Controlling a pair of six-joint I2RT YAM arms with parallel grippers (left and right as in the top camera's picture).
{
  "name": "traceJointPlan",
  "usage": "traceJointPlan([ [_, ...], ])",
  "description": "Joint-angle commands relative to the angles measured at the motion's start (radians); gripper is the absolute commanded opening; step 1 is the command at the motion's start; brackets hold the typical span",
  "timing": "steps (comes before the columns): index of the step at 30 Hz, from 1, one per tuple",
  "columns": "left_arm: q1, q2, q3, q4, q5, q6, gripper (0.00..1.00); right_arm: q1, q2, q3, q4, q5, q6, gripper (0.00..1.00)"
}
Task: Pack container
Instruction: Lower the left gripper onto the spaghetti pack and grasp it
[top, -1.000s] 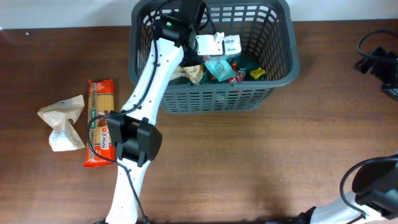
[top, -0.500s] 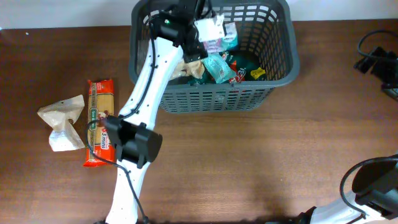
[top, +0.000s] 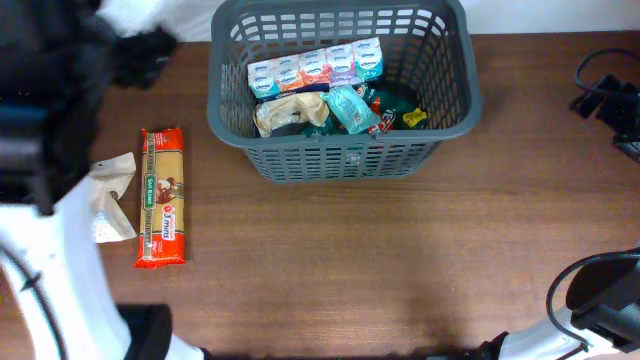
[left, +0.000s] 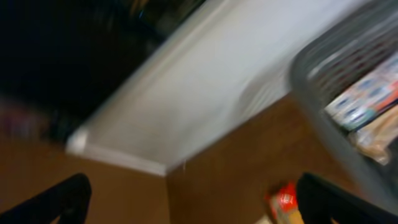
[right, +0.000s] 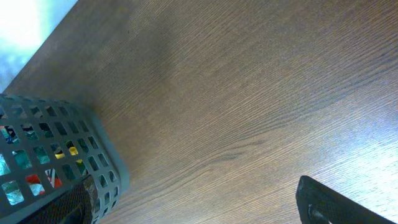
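Note:
My left gripper grabs the spaghetti packet (top: 163, 198) across its narrow width near the packet's middle next, to pack it lengthwise into the container (top: 448, 118).
The container (top: 448, 118), a dark grey lattice basket, stands at the table's far middle. Inside it a row of tissue packs (top: 315, 70) lies along the back, with a beige bag (top: 285, 112), a teal packet (top: 352, 108) and small red, green and yellow packets in front. My left arm (top: 45, 160) is a raised blur at the left. In the left wrist view my left gripper (left: 193, 200) is open and empty, with the container's rim (left: 323, 106) at the right. My right gripper (right: 196, 205) is open over bare wood beside the container's corner (right: 99, 168).
A red-ended spaghetti packet (top: 162, 197) lies left of the basket. A crumpled white bag (top: 112, 192) beside it is partly hidden by my arm. Black cables and gear (top: 608, 100) sit at the right edge. The right arm's base (top: 598, 305) is at the lower right.
My left gripper opened and left the tissue packs in the basket. The left arm then swung out of the basket, up and to the left. The right arm has not moved.

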Motion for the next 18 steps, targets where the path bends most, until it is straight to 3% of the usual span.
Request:
traceJointPlan([
  [1,0.164,0.012,-0.211,-0.042,0.001,-0.201,0.97,0.001,0.005,-0.003,0.000,-0.008,0.008,0.99],
  [6,0.335,0.025,-0.591,-0.061,0.213,-0.330,0.93,0.001,0.005,-0.003,0.000,-0.008,0.008,0.99],
  [9,0.376,0.061,-0.883,0.069,0.244,-0.361,0.93,0.001,0.005,-0.003,0.000,-0.008,0.008,0.99],
  [15,0.378,0.169,-1.124,0.261,0.245,-0.409,0.95,0.001,0.005,-0.003,0.000,-0.008,0.008,0.99],
  [18,0.377,0.226,-1.149,0.293,0.245,-0.417,0.95,0.001,0.005,-0.003,0.000,-0.008,0.008,0.99],
])
